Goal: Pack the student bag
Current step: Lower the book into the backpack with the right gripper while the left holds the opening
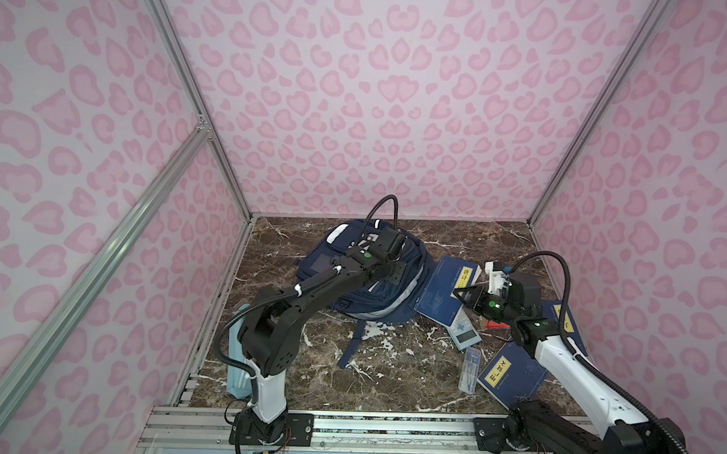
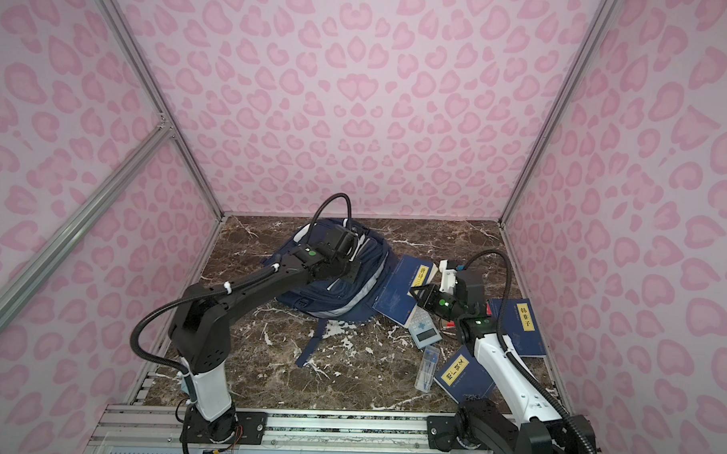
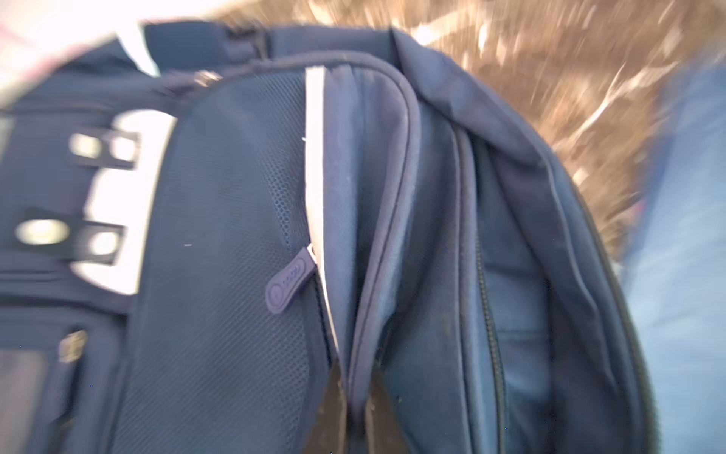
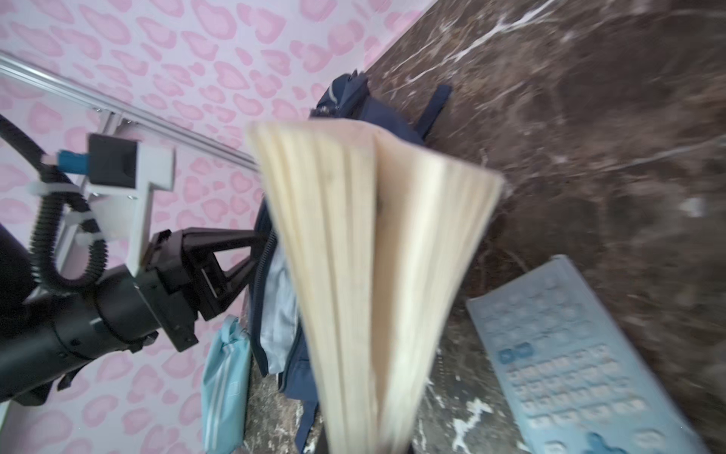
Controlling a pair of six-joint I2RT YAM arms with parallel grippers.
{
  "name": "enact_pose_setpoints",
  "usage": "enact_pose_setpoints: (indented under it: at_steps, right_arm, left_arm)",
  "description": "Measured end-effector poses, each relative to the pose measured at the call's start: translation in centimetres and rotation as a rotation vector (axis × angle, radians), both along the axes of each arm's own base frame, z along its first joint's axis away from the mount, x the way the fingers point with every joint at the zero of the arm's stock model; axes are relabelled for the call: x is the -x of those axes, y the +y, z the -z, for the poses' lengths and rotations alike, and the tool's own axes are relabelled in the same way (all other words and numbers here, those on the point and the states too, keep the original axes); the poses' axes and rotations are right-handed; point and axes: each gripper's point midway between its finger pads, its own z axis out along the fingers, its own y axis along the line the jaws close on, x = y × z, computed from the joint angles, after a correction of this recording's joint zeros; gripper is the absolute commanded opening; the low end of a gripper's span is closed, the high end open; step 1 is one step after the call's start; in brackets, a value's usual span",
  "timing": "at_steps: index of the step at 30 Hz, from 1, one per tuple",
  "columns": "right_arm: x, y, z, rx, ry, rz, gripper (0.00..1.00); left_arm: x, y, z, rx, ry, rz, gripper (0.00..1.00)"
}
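Note:
I will keep holding the piped edge with my left gripper until the navy book is inside, because its cover shows outside the student bag's opening.
The student bag (image 1: 408,279), a navy backpack with white stripes, lies at the back middle of the marble floor in both top views. My left gripper (image 3: 357,379) is shut on a piped edge of the student bag's opening (image 3: 393,196), over the bag (image 2: 366,278). My right gripper (image 1: 456,293) is shut on a navy book with a yellow label (image 1: 438,299), right of the bag. In the right wrist view the book's fanned cream pages (image 4: 373,255) fill the middle and hide the fingers. The bag's light lining (image 4: 279,298) shows behind the book.
A pale blue calculator (image 1: 466,333) and a clear pen case (image 1: 470,369) lie on the floor near the right arm. Two more navy books (image 1: 510,374) (image 1: 566,322) lie at the right. A light blue pouch (image 1: 236,356) leans at the left wall.

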Motion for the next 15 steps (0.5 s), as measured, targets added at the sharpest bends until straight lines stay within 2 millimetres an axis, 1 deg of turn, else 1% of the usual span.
enact_pose_setpoints:
  at_steps: [3,5,7,10,13,15]
  right_arm:
    - [0.0,3.3,0.5,-0.047,0.022,-0.056,0.00]
    - [-0.5,4.7,1.3,-0.068,0.042,-0.059,0.00]
    - [-1.4,5.6,2.4,-0.076,0.066,-0.050,0.00]
    - [-2.8,7.6,3.8,-0.083,0.094,-0.052,0.00]
    - [-4.4,10.9,4.1,-0.105,0.081,-0.081,0.00]
    - [-5.9,13.1,4.8,-0.122,0.067,-0.078,0.00]
  left_arm:
    - [0.2,0.6,-2.0,0.057,-0.009,0.008,0.04]
    - [0.6,1.0,-2.7,0.093,0.004,0.022,0.03]
    - [0.8,1.4,-3.2,0.134,0.024,0.023,0.03]
    - [1.3,2.0,-4.2,0.206,0.049,0.028,0.03]
    - [1.9,1.9,-5.3,0.251,0.057,0.038,0.03]
    - [2.5,1.8,-6.0,0.280,0.061,0.049,0.03]
